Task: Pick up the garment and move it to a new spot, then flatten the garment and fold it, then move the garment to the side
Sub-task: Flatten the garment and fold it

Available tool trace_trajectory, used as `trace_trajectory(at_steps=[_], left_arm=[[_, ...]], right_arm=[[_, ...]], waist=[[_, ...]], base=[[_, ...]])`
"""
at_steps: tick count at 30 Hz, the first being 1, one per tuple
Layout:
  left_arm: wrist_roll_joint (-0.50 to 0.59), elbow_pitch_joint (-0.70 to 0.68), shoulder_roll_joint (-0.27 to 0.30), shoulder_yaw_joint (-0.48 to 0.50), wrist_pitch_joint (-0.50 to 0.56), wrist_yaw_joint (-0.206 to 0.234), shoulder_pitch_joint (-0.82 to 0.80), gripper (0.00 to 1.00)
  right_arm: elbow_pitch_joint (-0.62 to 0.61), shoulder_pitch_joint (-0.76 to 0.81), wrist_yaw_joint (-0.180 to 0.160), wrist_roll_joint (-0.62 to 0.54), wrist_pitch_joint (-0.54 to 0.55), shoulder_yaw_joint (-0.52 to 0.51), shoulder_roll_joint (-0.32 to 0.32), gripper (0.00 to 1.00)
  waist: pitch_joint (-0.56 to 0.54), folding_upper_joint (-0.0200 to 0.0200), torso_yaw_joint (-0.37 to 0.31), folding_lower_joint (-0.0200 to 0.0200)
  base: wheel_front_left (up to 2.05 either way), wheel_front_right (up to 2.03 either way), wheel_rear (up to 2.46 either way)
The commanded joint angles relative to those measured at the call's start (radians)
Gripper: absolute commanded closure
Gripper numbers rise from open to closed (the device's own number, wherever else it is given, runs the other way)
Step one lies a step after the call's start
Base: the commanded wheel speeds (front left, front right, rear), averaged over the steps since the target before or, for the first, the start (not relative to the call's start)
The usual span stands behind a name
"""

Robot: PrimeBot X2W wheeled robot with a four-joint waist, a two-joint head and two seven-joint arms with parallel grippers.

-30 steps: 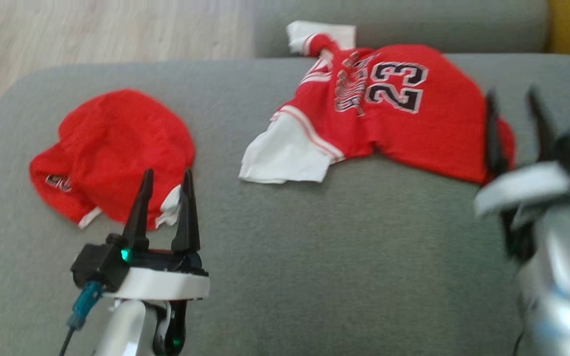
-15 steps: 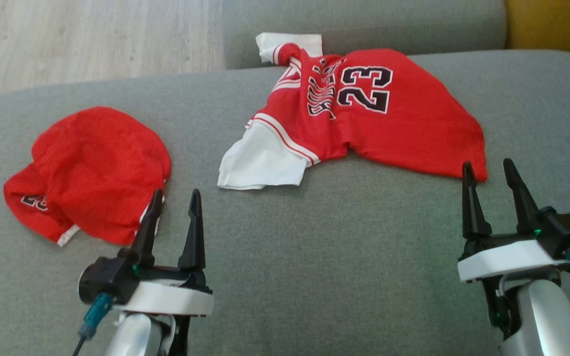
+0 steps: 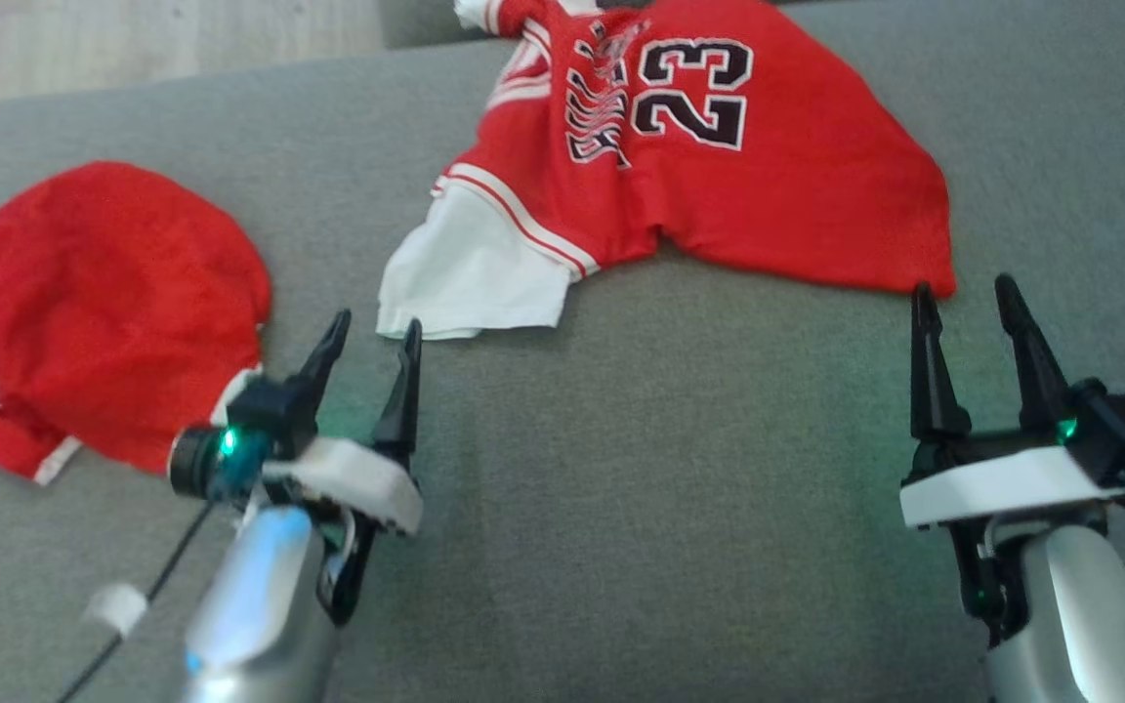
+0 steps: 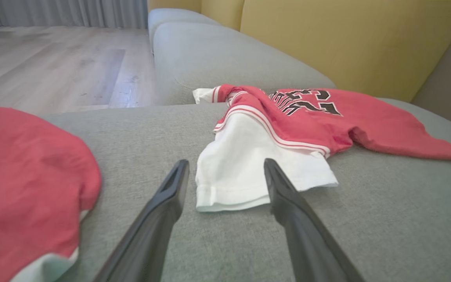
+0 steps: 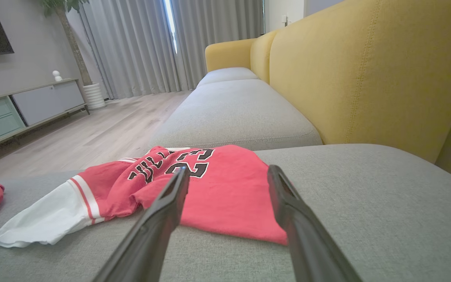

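Observation:
My left gripper grabs the garment by the sleeve's hem corner next, since the white sleeve lies spread flat and its open hem lifts slightly.
The garment is a red jersey with a black "23" and a white sleeve, lying crumpled on the grey sofa cushion. My left gripper is open, its tips just short of the white sleeve's hem. In the left wrist view the sleeve lies between and beyond my left gripper fingers. My right gripper is open at the jersey's right bottom corner. In the right wrist view the garment lies just ahead of my right gripper. Neither gripper holds anything.
A second red garment lies bunched on the cushion left of my left gripper, also seen as a red mound in the left wrist view. The yellow sofa backrest rises on the right. Wooden floor lies beyond the cushion's far edge.
The head camera has shifted, so the whole picture moved. My left gripper has swung right, from the second red garment toward the white sleeve. My right gripper settled at the jersey's corner.

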Motion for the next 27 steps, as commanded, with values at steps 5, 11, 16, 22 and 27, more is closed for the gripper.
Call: trace_trajectory(at_steps=[5,11,16,22,27], left_arm=[[0.001,0.111,0.022,0.031,0.037,0.018,-0.141,0.00],[0.014,0.236,0.040,0.035,0.068,0.064,-0.218,0.00],[0.026,0.315,0.040,0.013,0.091,0.072,-0.239,0.00],[-0.004,0.346,0.020,0.001,0.053,0.044,-0.240,1.00],[-0.033,0.283,0.007,0.004,-0.044,0.034,-0.241,1.00]], right_arm=[[-0.043,-0.058,-0.001,0.004,-0.006,0.047,-0.002,0.00],[-0.047,-0.078,-0.001,-0.012,-0.007,0.064,-0.002,0.00],[-0.046,-0.081,-0.001,-0.021,-0.007,0.056,-0.002,0.00],[-0.024,-0.081,-0.001,-0.053,0.025,0.047,-0.002,0.00],[0.039,-0.101,-0.001,-0.091,0.157,-0.015,-0.002,0.00]], waist=[[0.060,0.0000,-0.053,-0.0002],[0.087,0.0000,-0.084,-0.0002],[0.087,0.0000,-0.087,-0.0002],[0.070,0.0000,-0.068,-0.0002],[0.055,0.0000,-0.028,-0.0002]], base=[[0.00,0.00,0.00],[0.00,0.00,0.00],[0.00,0.00,0.00],[0.00,0.00,0.00],[0.00,0.00,0.00]])
